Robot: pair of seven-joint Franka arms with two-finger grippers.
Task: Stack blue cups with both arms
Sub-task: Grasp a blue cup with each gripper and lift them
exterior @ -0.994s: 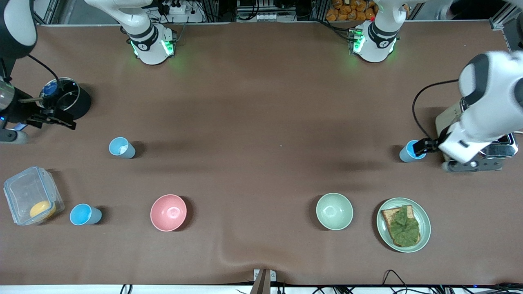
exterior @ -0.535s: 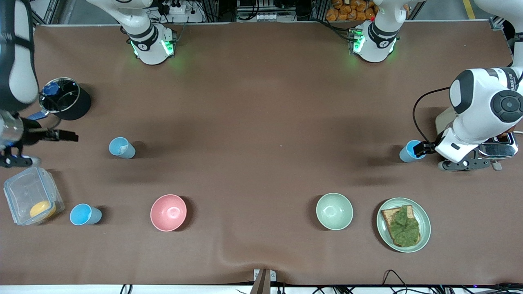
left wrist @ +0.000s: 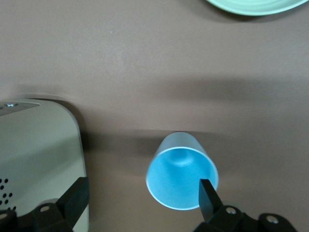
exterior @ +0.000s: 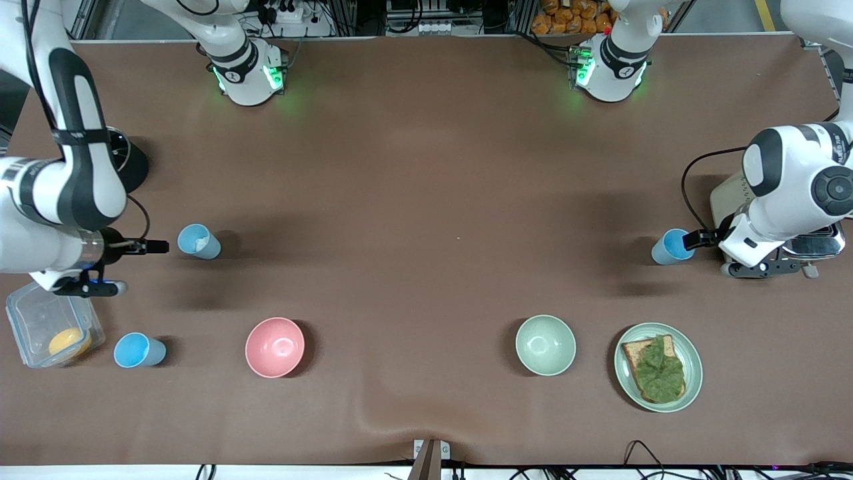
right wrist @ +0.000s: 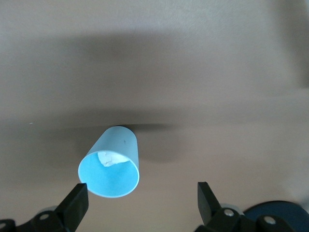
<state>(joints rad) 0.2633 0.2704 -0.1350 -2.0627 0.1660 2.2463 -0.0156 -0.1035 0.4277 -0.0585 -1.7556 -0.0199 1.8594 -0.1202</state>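
This blue cup should be stacked with the other blue cups. My left gripper will pick it up next by its rim [exterior: 684,244] [left wrist: 181,148].
Three blue cups stand on the brown table. One, bright blue inside [exterior: 672,247], is at the left arm's end. My left gripper [exterior: 700,237] is open right beside it, between it and a toaster. In the left wrist view [left wrist: 142,198] one finger [left wrist: 208,195] overlaps the rim of this cup [left wrist: 182,179]. A cup that is paler inside [exterior: 198,241] stands at the right arm's end. My right gripper [exterior: 157,247] is open just beside it; in the right wrist view [right wrist: 141,202] the cup [right wrist: 112,166] lies off toward one finger [right wrist: 75,203]. A third cup [exterior: 138,351] stands nearer the front camera.
A pink bowl [exterior: 274,347] and a pale green bowl [exterior: 545,345] sit near the front edge. Beside the green bowl is a green plate [exterior: 693,393] with toast and lettuce. A toaster [exterior: 810,243] lies under the left arm. A clear box [exterior: 40,327] and a black pot [exterior: 133,167] are by the right arm.
The right arm has swung from the black pot toward the front camera, bringing its gripper beside the paler cup. The left arm has shifted slightly; its gripper stays by its cup.
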